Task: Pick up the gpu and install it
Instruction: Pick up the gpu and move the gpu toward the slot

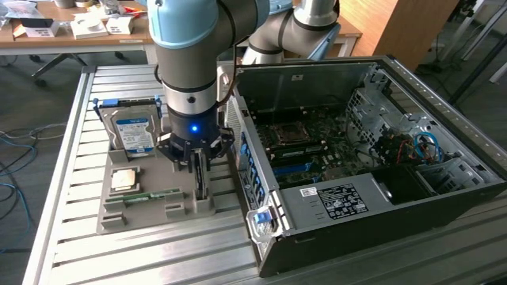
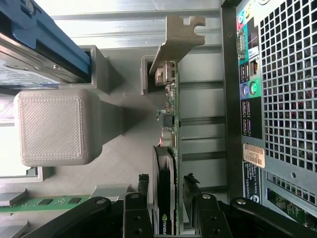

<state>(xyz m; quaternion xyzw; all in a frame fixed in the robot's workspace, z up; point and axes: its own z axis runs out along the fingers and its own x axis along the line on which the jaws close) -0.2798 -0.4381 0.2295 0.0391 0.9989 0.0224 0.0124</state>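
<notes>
The GPU's lower edge is in the grey tray's slot [image 1: 203, 205], so my gripper should grab the GPU by its exposed upper edge [image 1: 199, 157] beside the cooler next.
The gpu [image 1: 201, 195] stands on its edge in a slot of the grey holder tray [image 1: 158, 205], its silvery bracket [image 2: 176, 39] at the far end. In the wrist view I see its thin green board edge [image 2: 169, 126] and black cooler from above. My gripper [image 1: 199, 176] hangs straight over it, lowered so that the black fingers [image 2: 142, 198] straddle the card, one on each side. The gripper [image 2: 167, 199] is open, with a small gap showing between the card and the finger on the computer's side.
The open computer case [image 1: 357, 160] lies right beside the tray, its rear port panel [image 2: 250, 99] close to the gpu. On the tray also sit a hard drive [image 1: 133, 133] with a blue-white label, a green memory stick [image 1: 144, 196] and a square chip [image 1: 125, 178]. Everything rests on a slatted metal table [image 1: 71, 178].
</notes>
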